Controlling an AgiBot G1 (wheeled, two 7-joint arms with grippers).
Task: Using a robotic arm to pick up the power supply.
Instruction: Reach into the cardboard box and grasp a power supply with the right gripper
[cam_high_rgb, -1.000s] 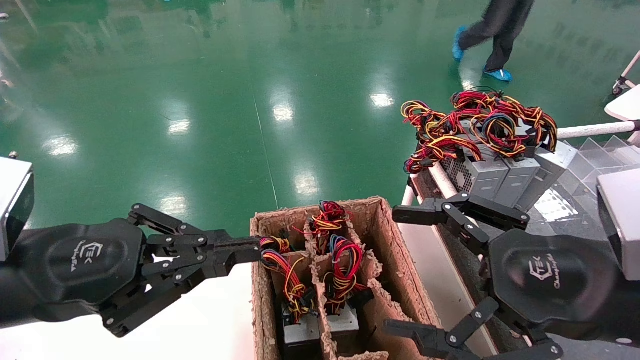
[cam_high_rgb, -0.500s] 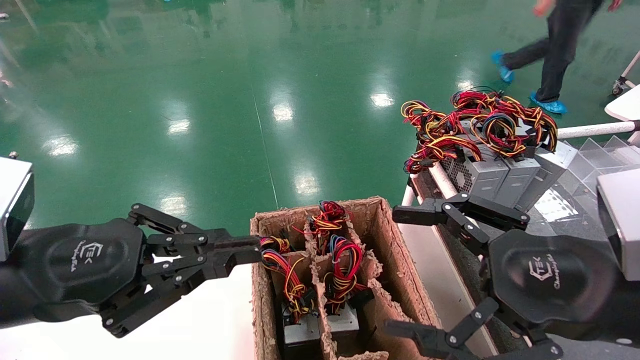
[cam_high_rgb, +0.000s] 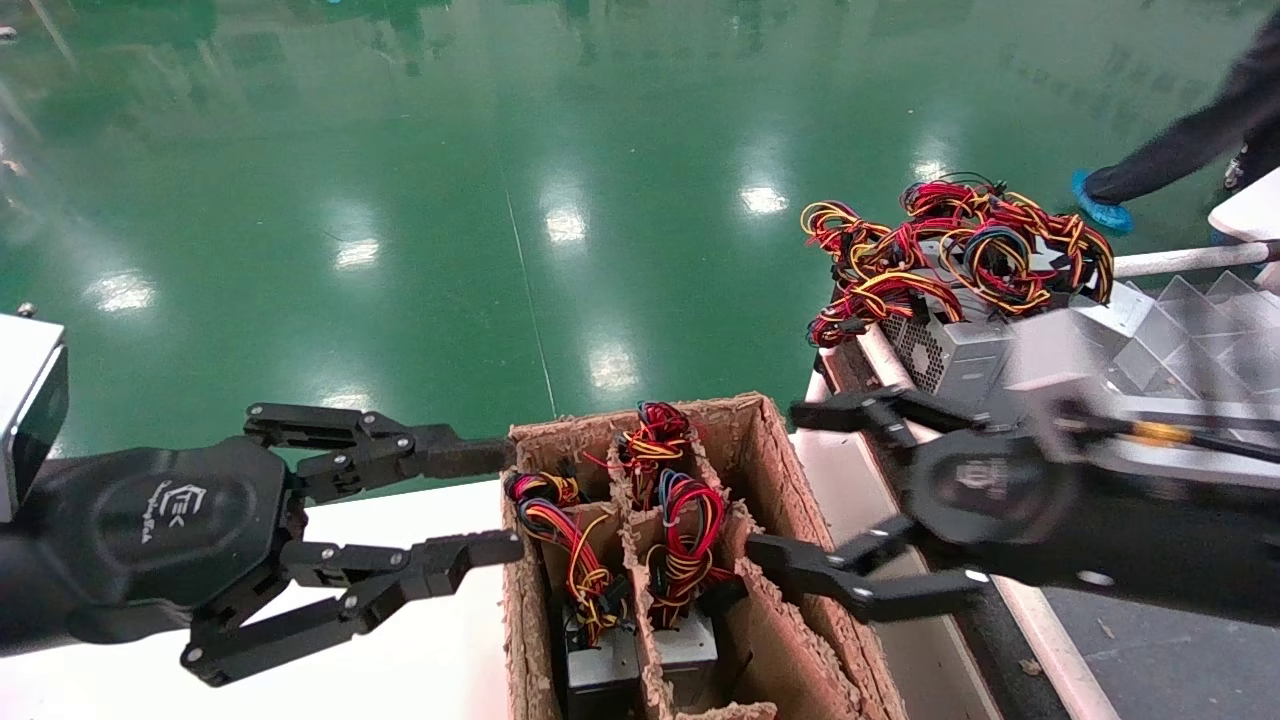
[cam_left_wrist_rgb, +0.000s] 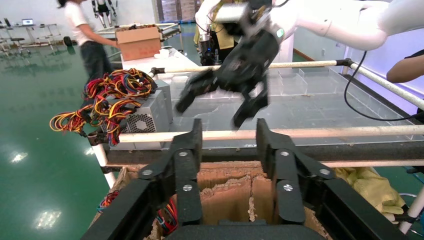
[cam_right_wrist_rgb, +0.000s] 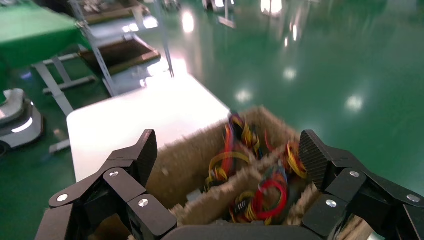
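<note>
The robot's right gripper will next grab the power supply (cam_high_rgb: 686, 640) by its bundle of red wires to pick it up.
The power supply (cam_high_rgb: 686, 640) is a silver-grey box standing in the middle slot of a torn cardboard box (cam_high_rgb: 770, 440). Its bundle of mostly red wires (cam_high_rgb: 685, 535) sticks up from it, and shows blurred as a red wire loop (cam_right_wrist_rgb: 272, 197) in the right wrist view. My right gripper (cam_high_rgb: 780, 480) hangs wide open over the box's right side, one finger over the right wall and one reaching into the slot beside the bundle, holding nothing. My left gripper (cam_high_rgb: 505, 500) is open at the box's left wall, also holding nothing. From the left wrist, the right gripper (cam_left_wrist_rgb: 215, 107) shows beyond my left gripper (cam_left_wrist_rgb: 228, 150).
A darker unit (cam_high_rgb: 600, 668) with red-yellow wires fills the left slot. More wires (cam_high_rgb: 650, 435) lie at the box's far end. Several grey units (cam_high_rgb: 960, 350) under tangled wires sit on a rack with white rails (cam_left_wrist_rgb: 300, 132) to the right. A white table (cam_high_rgb: 420, 650) lies left.
My left gripper has gone from nearly shut to open. The right arm swung left and forward over the box. A person walked off to the right.
</note>
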